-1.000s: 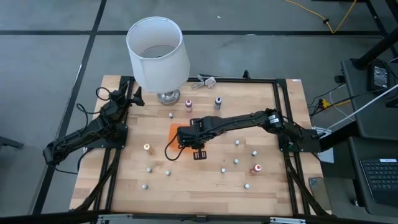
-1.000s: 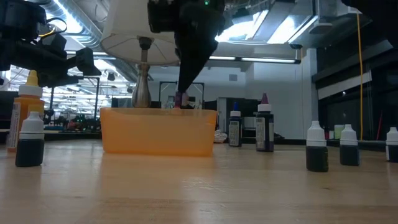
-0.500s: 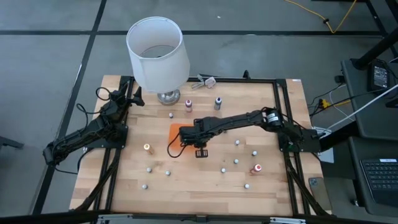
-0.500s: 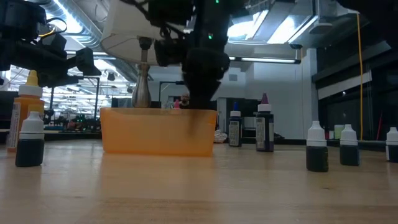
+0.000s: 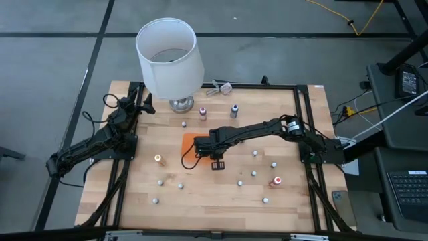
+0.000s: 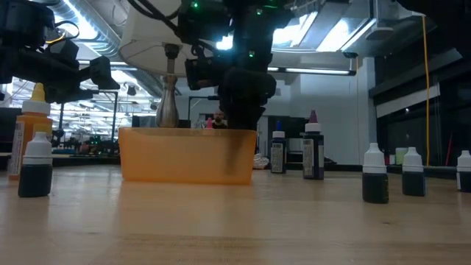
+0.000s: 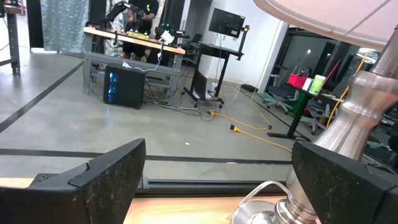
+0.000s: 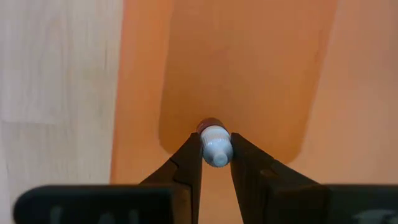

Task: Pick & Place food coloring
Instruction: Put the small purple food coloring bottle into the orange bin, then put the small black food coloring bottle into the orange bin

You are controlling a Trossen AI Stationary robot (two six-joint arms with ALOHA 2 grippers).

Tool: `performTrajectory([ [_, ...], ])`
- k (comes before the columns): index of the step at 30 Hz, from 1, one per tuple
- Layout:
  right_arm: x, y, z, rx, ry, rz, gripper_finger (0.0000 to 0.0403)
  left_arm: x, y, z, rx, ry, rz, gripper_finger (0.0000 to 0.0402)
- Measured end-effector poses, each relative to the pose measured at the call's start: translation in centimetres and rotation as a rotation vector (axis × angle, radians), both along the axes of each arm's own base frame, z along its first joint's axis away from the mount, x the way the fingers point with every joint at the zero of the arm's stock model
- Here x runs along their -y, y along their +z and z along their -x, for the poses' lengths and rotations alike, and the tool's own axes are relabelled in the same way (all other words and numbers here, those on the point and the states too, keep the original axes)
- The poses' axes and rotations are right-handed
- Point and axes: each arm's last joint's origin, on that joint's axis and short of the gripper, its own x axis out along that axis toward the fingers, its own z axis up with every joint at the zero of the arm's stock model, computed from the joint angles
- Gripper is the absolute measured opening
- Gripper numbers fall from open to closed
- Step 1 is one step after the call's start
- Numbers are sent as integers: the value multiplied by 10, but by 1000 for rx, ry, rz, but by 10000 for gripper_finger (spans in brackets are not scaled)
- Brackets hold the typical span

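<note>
My right gripper should open: the bottle's reddish base (image 8: 210, 123) is low over the orange tray's bottom, so the bottle would stay in the tray.
Small food coloring bottles with whitish caps stand scattered on the wooden table, among them an orange one (image 5: 158, 159), a red one (image 5: 275, 181) and two dark ones (image 5: 234, 110) near the far edge. My right gripper (image 5: 204, 142) reaches over the orange tray (image 5: 189, 140) and is shut on one tiny bottle (image 8: 215, 147). In the low view the gripper (image 6: 239, 136) dips behind the tray's near wall (image 6: 188, 156). My left gripper (image 7: 217, 180) is open and waits near the table's far left corner beside the lamp base (image 5: 180, 104). My right gripper pinches the tiny bottle between its two fingers (image 8: 186, 163) at the whitish cap end (image 8: 216, 152), coming from above and pointing down. The reddish body (image 8: 210, 125) points down toward the tray floor. Whether the bottle touches the tray floor, I cannot tell.
A big white-shaded lamp (image 5: 168, 57) stands at the far left of the table. More small bottles stand on the near half (image 5: 254, 174) and to the right in the low view (image 6: 374, 175). A black frame (image 5: 304, 134) borders the table.
My right gripper, carrying the bottle, has come down over the orange tray and shifted slightly toward the table's right; its fingers now reach below the tray's rim in the low view. The descent has slowed in the last half second.
</note>
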Motion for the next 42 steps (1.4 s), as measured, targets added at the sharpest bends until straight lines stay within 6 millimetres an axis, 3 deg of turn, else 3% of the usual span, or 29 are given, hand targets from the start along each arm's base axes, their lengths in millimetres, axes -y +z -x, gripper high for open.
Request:
performTrajectory([
  [16, 0, -3, -2, 9, 22, 2, 77, 0, 0, 0, 1, 0, 0, 391],
  [32, 0, -3, 0, -16, 19, 4, 151, 0, 0, 0, 0, 0, 0, 391],
  [42, 5, 30, 5, 61, 2, 20, 179, 0, 0, 0, 0, 0, 0, 391],
])
